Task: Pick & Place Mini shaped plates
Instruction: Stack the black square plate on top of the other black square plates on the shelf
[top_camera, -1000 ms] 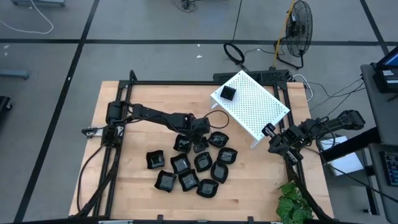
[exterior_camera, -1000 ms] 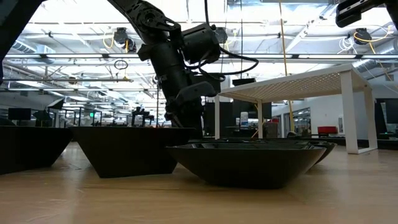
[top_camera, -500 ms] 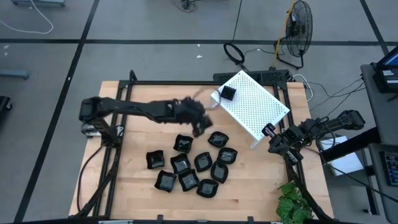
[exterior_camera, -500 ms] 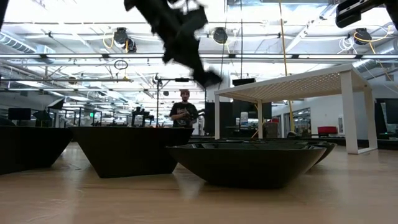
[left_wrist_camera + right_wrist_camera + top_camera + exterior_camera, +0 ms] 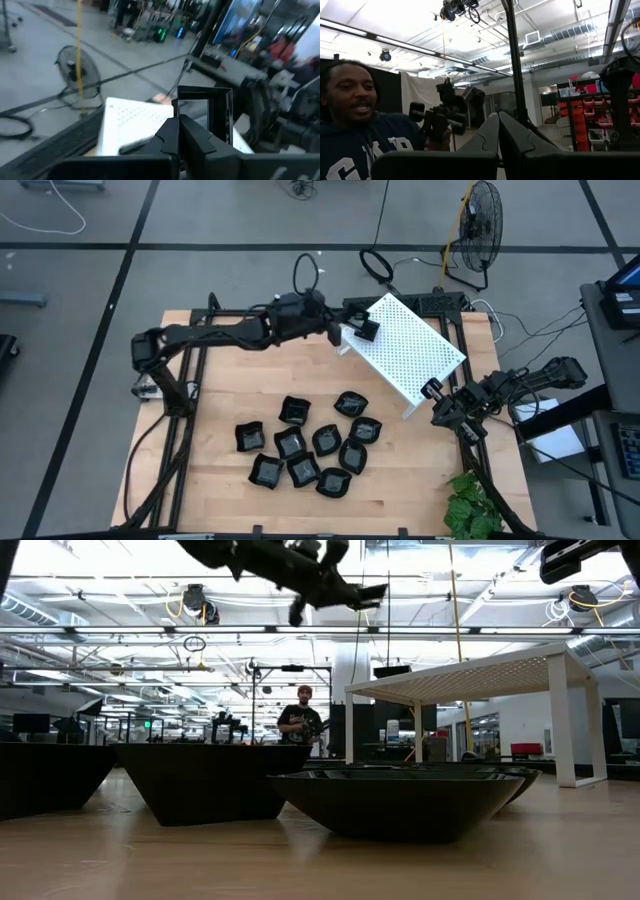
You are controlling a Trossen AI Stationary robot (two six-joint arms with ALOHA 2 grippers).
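My left gripper should bring the plate flat down before it opens: the square plate is tipped up above the white rack's perforated top point(image 5: 398, 343).
Several glossy black mini plates point(image 5: 305, 445) lie in a cluster on the wooden table point(image 5: 200, 410), and they loom large in the low view point(image 5: 400, 800). One more plate point(image 5: 367, 330) sits on the white perforated rack point(image 5: 410, 350) at the far right. My left gripper point(image 5: 338, 333) is raised by the rack's near-left corner, pointing level, and is shut on a square black plate point(image 5: 202, 92). My right gripper point(image 5: 445, 405) waits shut at the table's right edge. My left gripper pinches one side rim point(image 5: 176, 107) of the square plate between its two fingers point(image 5: 192, 137). The fingers come in level from the table's left. The plate sticks out to one side of the fingertips, lifted clear, high above the table point(image 5: 370, 590).
A dark metal frame point(image 5: 190, 330) runs along the table's edges. A green plant point(image 5: 470, 510) stands at the near right corner. A fan point(image 5: 480, 225) and cables lie beyond the far edge. People stand in the room behind point(image 5: 303, 725), one close by point(image 5: 355, 115).
My left gripper has risen from among the plates on the table and swung toward the far edge, up to the rack's corner. It has tipped from pointing down to level. It carries one plate with it, lifted from the far side of the cluster.
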